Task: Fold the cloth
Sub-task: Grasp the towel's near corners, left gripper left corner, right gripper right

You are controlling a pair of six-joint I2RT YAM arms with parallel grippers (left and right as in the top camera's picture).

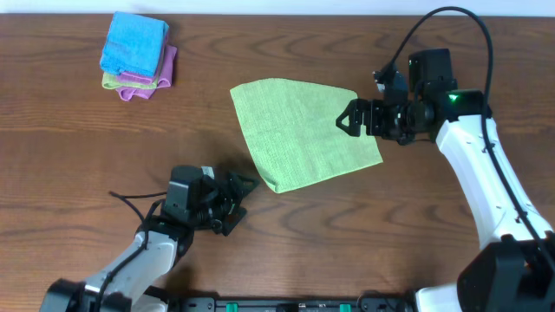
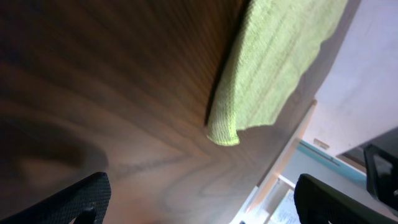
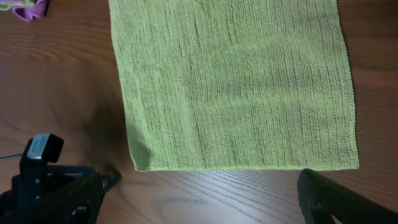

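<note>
The lime-green cloth needs its near edge folded over its far edge, so my left gripper will next pick up the cloth by its near corner (image 1: pixel 277 188) (image 2: pixel 224 135).
The lime-green cloth (image 1: pixel 303 132) lies flat on the wooden table, near the middle. It also shows in the left wrist view (image 2: pixel 273 62) and fills the top of the right wrist view (image 3: pixel 233 81). My left gripper (image 1: pixel 241 199) is open and empty, just left of the cloth's near corner; its fingers (image 2: pixel 199 202) frame bare table. My right gripper (image 1: pixel 347 117) is open and empty, at the cloth's right edge; its fingertips (image 3: pixel 205 199) sit over the cloth just inside that edge.
A folded stack of cloths sits at the far left: a blue cloth (image 1: pixel 134 43) on top, a purple cloth (image 1: pixel 165 71) and a green one beneath. A purple corner shows in the right wrist view (image 3: pixel 28 9). The table's far edge (image 2: pixel 298 134) is close.
</note>
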